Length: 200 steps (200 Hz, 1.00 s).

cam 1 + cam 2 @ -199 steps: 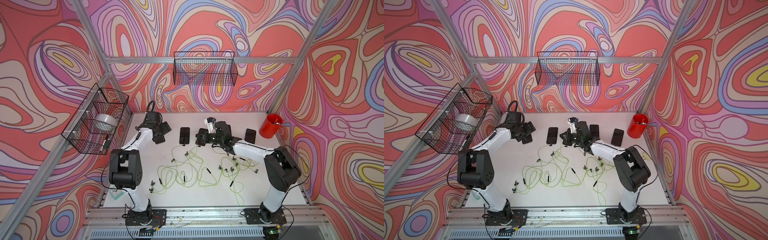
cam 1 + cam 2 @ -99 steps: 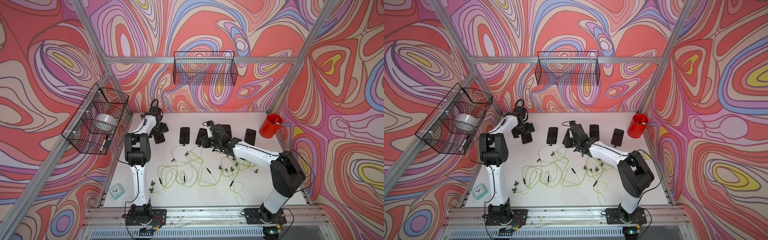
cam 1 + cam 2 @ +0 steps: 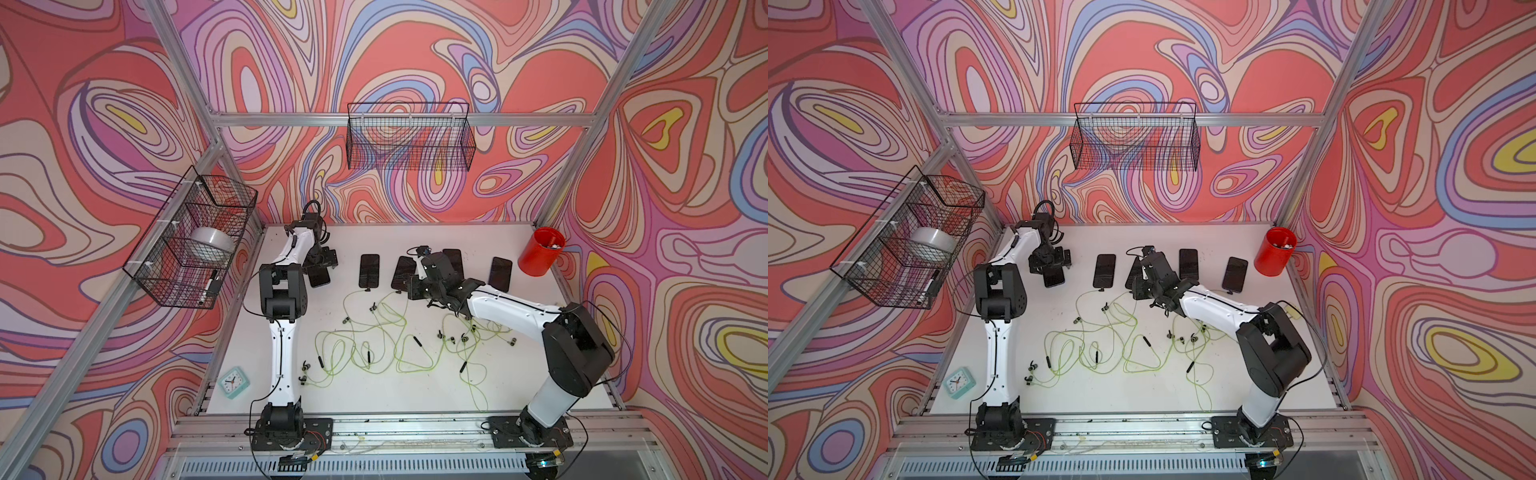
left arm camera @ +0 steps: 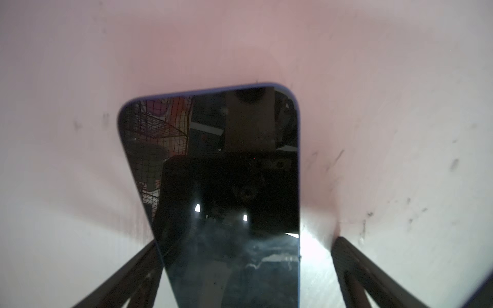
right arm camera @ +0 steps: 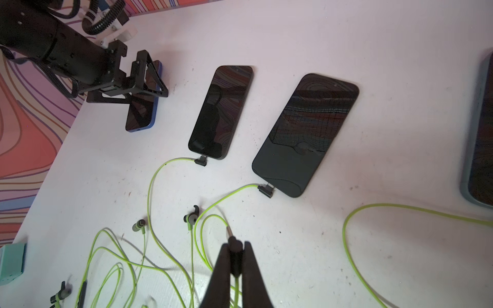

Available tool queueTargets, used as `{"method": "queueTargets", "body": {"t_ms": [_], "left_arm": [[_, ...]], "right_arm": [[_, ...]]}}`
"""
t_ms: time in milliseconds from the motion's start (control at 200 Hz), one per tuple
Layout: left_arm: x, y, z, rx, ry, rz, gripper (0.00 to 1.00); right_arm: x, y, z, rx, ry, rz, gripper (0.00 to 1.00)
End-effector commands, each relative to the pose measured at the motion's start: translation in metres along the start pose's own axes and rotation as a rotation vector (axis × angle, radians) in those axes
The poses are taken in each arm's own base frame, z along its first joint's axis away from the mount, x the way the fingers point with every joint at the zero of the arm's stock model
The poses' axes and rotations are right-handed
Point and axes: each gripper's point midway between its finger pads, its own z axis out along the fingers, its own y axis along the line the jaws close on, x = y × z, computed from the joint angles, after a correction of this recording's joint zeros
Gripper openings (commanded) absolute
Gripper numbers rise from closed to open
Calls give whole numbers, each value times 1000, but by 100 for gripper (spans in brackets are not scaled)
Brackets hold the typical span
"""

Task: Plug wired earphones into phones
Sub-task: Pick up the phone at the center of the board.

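My fingers are low beside the phone's long blue edges. My left gripper should close. Closing now would hold the phone.
Five black phones lie in a row at the back of the table; the fourth is partly hidden by my right arm. My left gripper [image 3: 324, 266] [image 4: 245, 241] is open and low over the leftmost phone [image 4: 226, 186] [image 5: 141, 112], one finger [image 4: 354, 266] on each side, apart from it. The second phone [image 5: 221, 112] and third phone [image 5: 304, 133] each have a yellow-green earphone plug [image 5: 200, 160] in their near end. My right gripper [image 5: 236, 246] [image 3: 415, 291] is shut on another earphone plug, its metal tip [image 5: 229, 231] sticking out. The remaining earphones [image 3: 374, 345] lie tangled mid-table.
A red cup [image 3: 540, 257] stands at the back right corner. A teal clock [image 3: 234, 382] sits at the front left edge. Wire baskets hang on the left wall [image 3: 195, 237] and the back wall [image 3: 409, 141].
My left arm's elbow rose and its gripper settled over the leftmost phone, jaws slightly wider. My right gripper drew lower and a little nearer with the plug, still by the third phone.
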Motion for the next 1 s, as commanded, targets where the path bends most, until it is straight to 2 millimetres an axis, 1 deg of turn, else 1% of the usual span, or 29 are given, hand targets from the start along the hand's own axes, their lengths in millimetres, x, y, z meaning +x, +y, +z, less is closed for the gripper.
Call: {"method": "queueTargets", "body": {"t_ms": [0,210,371,531,611,726,871,997], "left_arm": [[20,3,26,22,100,25,99],[27,4,34,21,123,15,95],[29,0,35,46,128,41,96],[30,2,36,35,134,63,98],[32,3,37,30,143,55,95],[34,10,38,-11,149,26,89],[39,24,39,-94,162,-47,81],[42,18,42,-66,174,-110,81]], "right_arm": [[-6,1,-11,8,-25,6,0],[-10,4,-15,-7,-32,4,0],[-7,6,-12,-21,-30,15,0],[-7,6,-11,-21,-25,20,0],[-7,6,-11,-19,-26,20,0],[-5,6,-10,-19,-21,20,0],[-5,5,-9,-20,-18,21,0],[-4,5,-8,-18,-16,17,0]]}}
